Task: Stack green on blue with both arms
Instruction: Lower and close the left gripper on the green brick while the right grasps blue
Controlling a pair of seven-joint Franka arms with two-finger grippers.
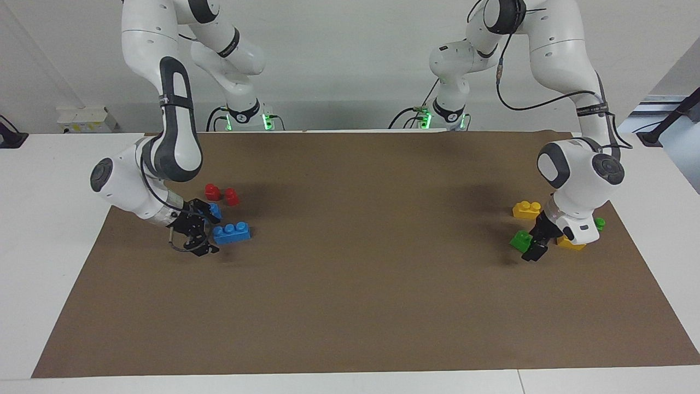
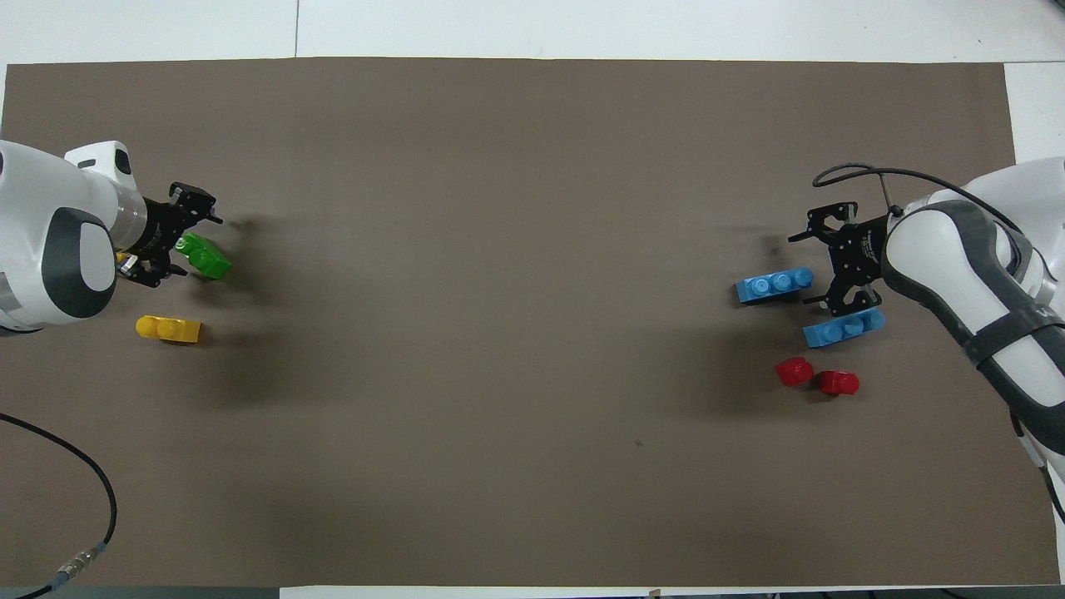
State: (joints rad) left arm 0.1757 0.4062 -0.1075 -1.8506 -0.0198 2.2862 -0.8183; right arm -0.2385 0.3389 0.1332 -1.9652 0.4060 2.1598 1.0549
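I will grab the three-stud blue brick by its end [image 2: 804, 279] with my right gripper next, and the opposite end [image 2: 746, 289] will stay free for the green brick.
A green [image 1: 519, 239] [image 2: 206, 258] two-stud brick lies on the mat at the left arm's end. My left gripper [image 1: 534, 245] [image 2: 185, 241] is low and open, and the brick's outer end sits between its fingers; contact is not clear. A three-stud blue [image 1: 232, 232] [image 2: 774, 284] brick lies at the right arm's end. My right gripper [image 1: 203, 230] [image 2: 814, 270] is open, low beside that brick's outer end. A second blue brick [image 1: 215, 210] [image 2: 843, 328] lies nearer the robots, partly under one finger.
Two red bricks [image 1: 221, 194] [image 2: 815, 377] lie nearer the robots than the blue ones. Yellow bricks [image 1: 526, 209] [image 2: 169, 329] and a second green brick [image 1: 599, 223] surround the left gripper. A brown mat [image 1: 350, 284] covers the table. A cable [image 2: 83, 491] crosses the mat's corner.
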